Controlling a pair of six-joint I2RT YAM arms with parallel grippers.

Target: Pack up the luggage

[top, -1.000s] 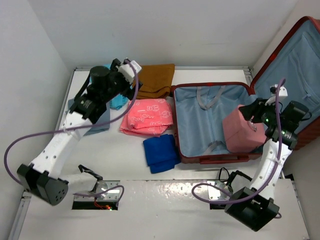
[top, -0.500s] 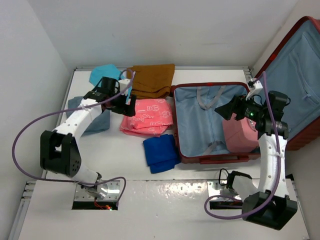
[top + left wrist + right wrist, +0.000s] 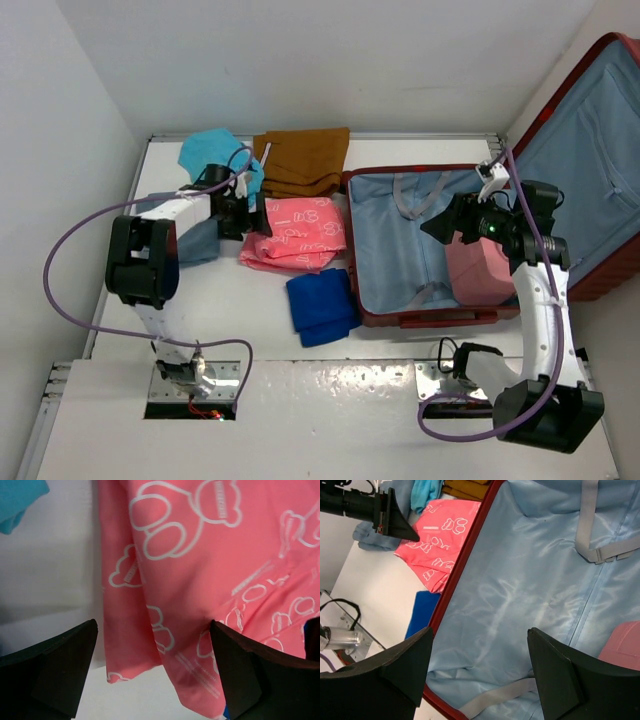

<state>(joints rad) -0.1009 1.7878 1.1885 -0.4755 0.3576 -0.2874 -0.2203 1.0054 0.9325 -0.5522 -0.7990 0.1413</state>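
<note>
My left gripper grabs the pink printed cloth by its layered edge (image 3: 254,243) (image 3: 150,640) next, to pack it into the luggage.
The luggage (image 3: 352,250), a big red suitcase, lies open at the right with grey-blue lining (image 3: 530,590) and its lid (image 3: 590,130) standing up. A small pink case (image 3: 480,272) sits in its right part. My right gripper (image 3: 445,222) hovers open above the lining (image 3: 480,670), apart from the pink case (image 3: 622,645). My left gripper (image 3: 255,215) is open at the left edge of a pink printed cloth (image 3: 295,232). In the left wrist view that cloth (image 3: 200,570) lies under and between the jaws (image 3: 155,675), which hold nothing.
A folded blue cloth (image 3: 322,305) lies against the luggage's front left corner. A brown cloth (image 3: 305,160) and a teal cloth (image 3: 205,150) lie at the back. A grey-blue cloth (image 3: 195,240) lies under the left arm. Walls close the table at left and back.
The right gripper let go of the pink case in the luggage and drew left over the lining. The left arm swung down from the teal cloth to the pink cloth's edge.
</note>
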